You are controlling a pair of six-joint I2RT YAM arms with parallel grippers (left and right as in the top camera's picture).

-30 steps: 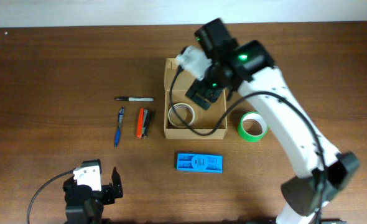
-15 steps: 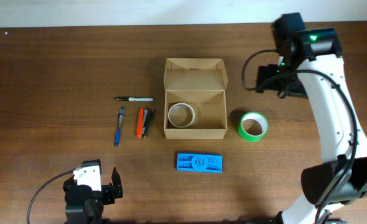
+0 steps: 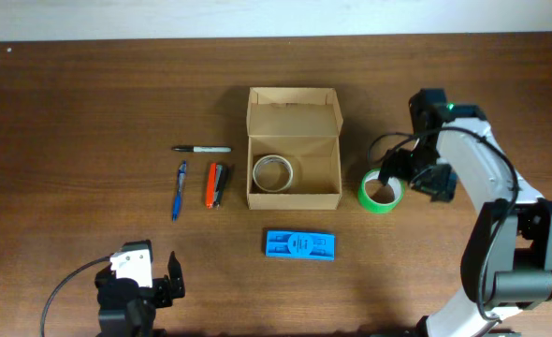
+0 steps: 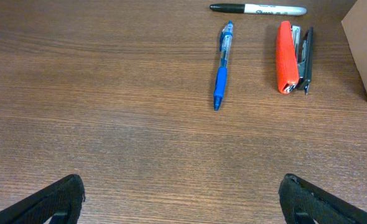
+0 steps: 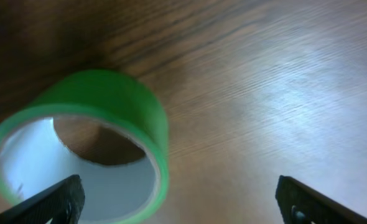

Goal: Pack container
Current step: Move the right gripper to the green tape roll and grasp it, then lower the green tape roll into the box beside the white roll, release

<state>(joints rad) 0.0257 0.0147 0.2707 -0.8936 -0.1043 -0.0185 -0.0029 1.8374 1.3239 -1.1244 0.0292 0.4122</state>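
Note:
I need to pack the green tape roll flat beside the pale tape roll, so next my right gripper should grab the green tape roll's side away from the container (image 3: 293,145).
The tan cardboard container (image 3: 293,145) stands open mid-table with its flap lid folded back; a pale tape roll (image 3: 272,172) lies inside at the left. A green tape roll (image 3: 379,190) lies on the table to its right; it also shows in the right wrist view (image 5: 78,146). My right gripper (image 3: 398,176) is open, low over the green roll's right edge, holding nothing; its fingertips show in the right wrist view (image 5: 180,199). My left gripper (image 3: 159,285) is open and empty near the front left edge; its fingertips show in the left wrist view (image 4: 183,196).
Left of the container lie a black marker (image 3: 201,148), a blue pen (image 3: 179,189) and an orange stapler (image 3: 216,184). These also show in the left wrist view: marker (image 4: 258,9), pen (image 4: 222,65), stapler (image 4: 292,57). A flat blue plastic case (image 3: 299,245) lies in front of the container.
My right gripper left the container, swung out to the far right, then came down over the green tape roll. The pale roll stays in the container. The left arm has not moved.

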